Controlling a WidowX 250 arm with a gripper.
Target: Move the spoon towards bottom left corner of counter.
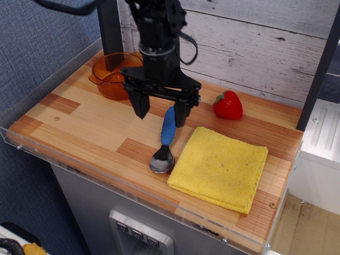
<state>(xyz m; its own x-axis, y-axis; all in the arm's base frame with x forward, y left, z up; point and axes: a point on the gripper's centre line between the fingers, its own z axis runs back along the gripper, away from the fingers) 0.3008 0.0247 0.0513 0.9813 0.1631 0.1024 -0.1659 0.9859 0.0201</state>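
I next need to grab the spoon with my gripper by its blue handle (pixel 168 126), with empty wood on both sides, because the yellow cloth (pixel 218 169) lies close beside the spoon's bowl.
The spoon (pixel 164 142) lies on the wooden counter (pixel 85 127) near its front edge. Its blue handle points away from me and its silver bowl lies toward the front, just left of the yellow cloth. My black gripper (pixel 161 112) hangs open above the counter, its two fingers spread wide. The right finger stands over the top of the spoon's handle. The left finger stands over bare wood to the left. The gripper holds nothing.
A folded yellow cloth (pixel 220 167) lies at the front right. A red strawberry (pixel 228 105) sits at the back right. An orange transparent pot (pixel 112 76) stands at the back left beside a dark post. Clear acrylic edges the counter's left and front.
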